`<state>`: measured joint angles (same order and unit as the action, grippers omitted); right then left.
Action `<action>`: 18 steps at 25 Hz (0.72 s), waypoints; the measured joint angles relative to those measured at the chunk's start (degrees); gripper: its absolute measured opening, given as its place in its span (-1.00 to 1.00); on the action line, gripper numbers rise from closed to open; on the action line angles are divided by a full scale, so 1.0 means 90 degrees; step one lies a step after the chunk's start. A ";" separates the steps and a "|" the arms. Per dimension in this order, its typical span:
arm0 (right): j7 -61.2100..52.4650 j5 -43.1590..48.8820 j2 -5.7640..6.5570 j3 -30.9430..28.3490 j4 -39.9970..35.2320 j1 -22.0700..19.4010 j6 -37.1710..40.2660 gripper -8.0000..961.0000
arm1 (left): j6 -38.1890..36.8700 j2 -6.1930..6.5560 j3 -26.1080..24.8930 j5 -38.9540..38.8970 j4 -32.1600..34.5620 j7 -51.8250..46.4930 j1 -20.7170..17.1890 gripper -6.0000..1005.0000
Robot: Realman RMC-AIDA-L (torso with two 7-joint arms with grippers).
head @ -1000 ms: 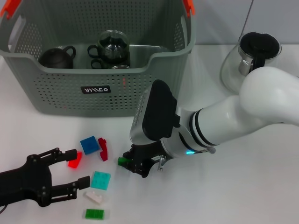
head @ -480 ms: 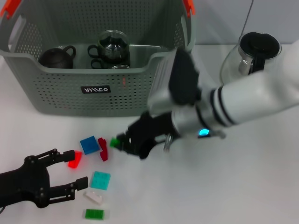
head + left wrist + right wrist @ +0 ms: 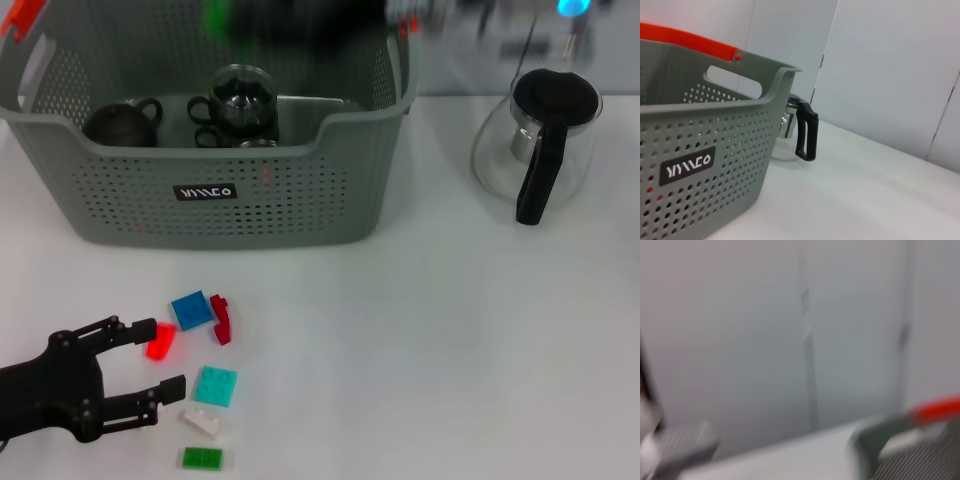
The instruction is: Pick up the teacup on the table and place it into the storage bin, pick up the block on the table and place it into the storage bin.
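The green block (image 3: 214,14) hangs high above the storage bin's bottom, so it should go about 13 cm across, over the bin, and about 5 cm down before my right gripper releases it.
The grey-green storage bin (image 3: 300,205) stands at the back left, and its wall and label take up the left part of the left wrist view (image 3: 700,150). Inside it sit a dark teacup (image 3: 120,122) and a glass cup (image 3: 240,95). High over the bin's far side, my right gripper (image 3: 230,18) is a dark motion smear with a green block (image 3: 214,14) at its tip. Several blocks lie on the table in front: blue (image 3: 189,310), dark red (image 3: 220,320), teal (image 3: 215,385), white (image 3: 203,422) and green (image 3: 203,458). My left gripper (image 3: 165,357) rests open at the lower left, with a red block (image 3: 160,342) by its upper finger.
A glass pot with a black lid and handle (image 3: 538,140) stands at the back right, also in the left wrist view (image 3: 802,132). The right wrist view is smeared and shows a wall, the table and the bin's corner with its orange handle (image 3: 935,410).
My right arm has swung up from the table in front of the bin to high above it, carrying the green block. The left gripper has barely moved.
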<state>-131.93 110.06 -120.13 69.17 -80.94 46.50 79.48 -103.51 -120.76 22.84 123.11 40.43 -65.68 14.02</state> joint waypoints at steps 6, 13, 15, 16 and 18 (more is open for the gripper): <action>-0.0484 0.1534 -0.0037 -0.1075 0.0356 0.1144 -0.0144 -0.65 | -0.0014 0.0000 0.0008 -0.0031 -0.0006 0.0003 0.0032 0.68; -0.0464 0.2500 -0.0008 -0.0537 0.2053 0.1733 -0.1281 -0.65 | -0.0029 0.0000 0.0004 -0.0044 -0.0019 0.0004 0.0033 0.68; -0.0447 0.2712 -0.0005 -0.0470 0.2462 0.1860 -0.1575 -0.64 | -0.0031 0.0000 0.0008 -0.0045 -0.0021 0.0004 0.0038 0.68; -0.0440 0.2811 -0.0004 -0.0430 0.2657 0.1918 -0.1720 -0.64 | -0.0032 0.0000 0.0008 -0.0045 -0.0022 0.0004 0.0044 0.68; -0.0440 0.2939 -0.0003 -0.0319 0.2942 0.1993 -0.1984 -0.64 | -0.0033 0.0000 -0.0001 -0.0022 -0.0033 0.0004 0.0070 0.68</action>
<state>-135.88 136.51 -120.16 66.30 -54.46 64.44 61.63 -103.81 -120.76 22.83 122.91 40.14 -65.65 14.65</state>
